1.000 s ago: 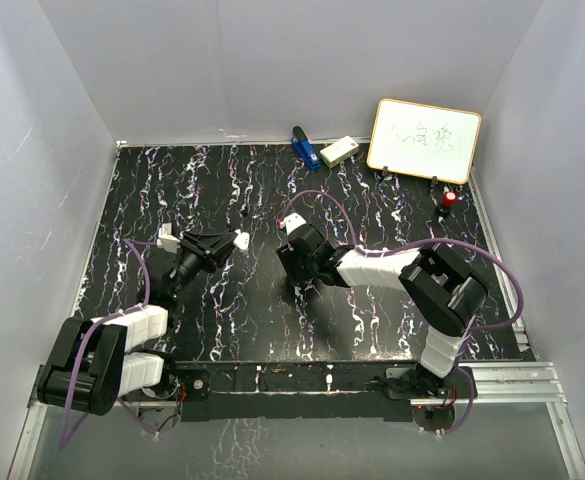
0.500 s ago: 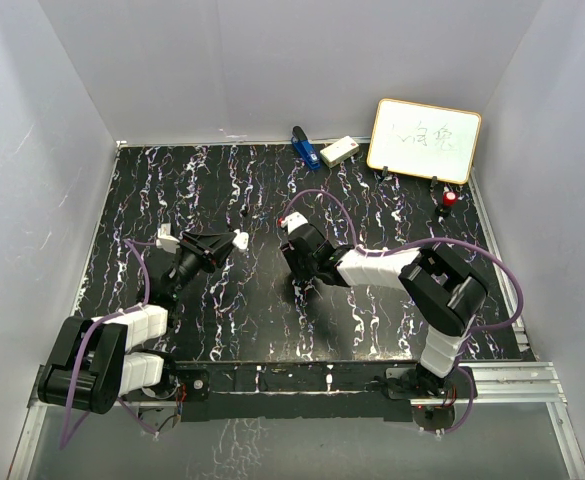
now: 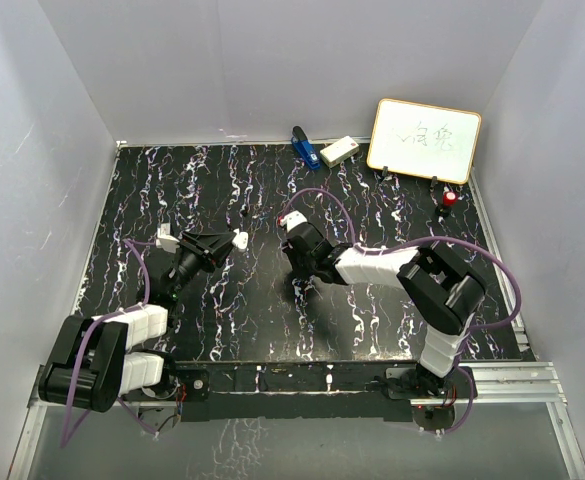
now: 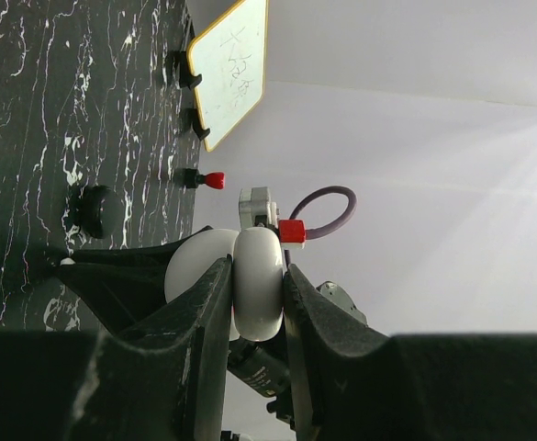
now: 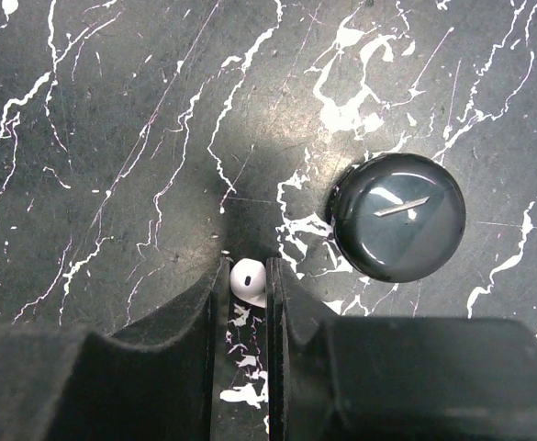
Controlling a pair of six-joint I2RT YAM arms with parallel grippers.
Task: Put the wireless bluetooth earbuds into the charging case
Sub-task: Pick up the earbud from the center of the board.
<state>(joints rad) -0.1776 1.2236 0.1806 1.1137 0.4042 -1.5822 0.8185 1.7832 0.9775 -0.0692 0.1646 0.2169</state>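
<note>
My right gripper would bring the tiny white earbud up off the table if I lifted it now, because both fingers close against the earbud's sides.
The charging case is a white rounded shell, lifted off the table at the left. My left gripper is shut on it, one finger on each flat side, and appears in the top view at mid-left. One wireless earbud, tiny and white, lies on the black marbled table. My right gripper points down at the table's middle and is shut on that earbud, its fingertips pressing both sides. No other earbud shows.
A glossy black dome sits on the table just right of my right fingers. At the back stand a whiteboard, a blue object, a white box and a red-capped piece. White walls enclose the table.
My right gripper has closed from half open onto the earbud, and its wrist has shifted slightly. The left arm and the case have stayed still.
</note>
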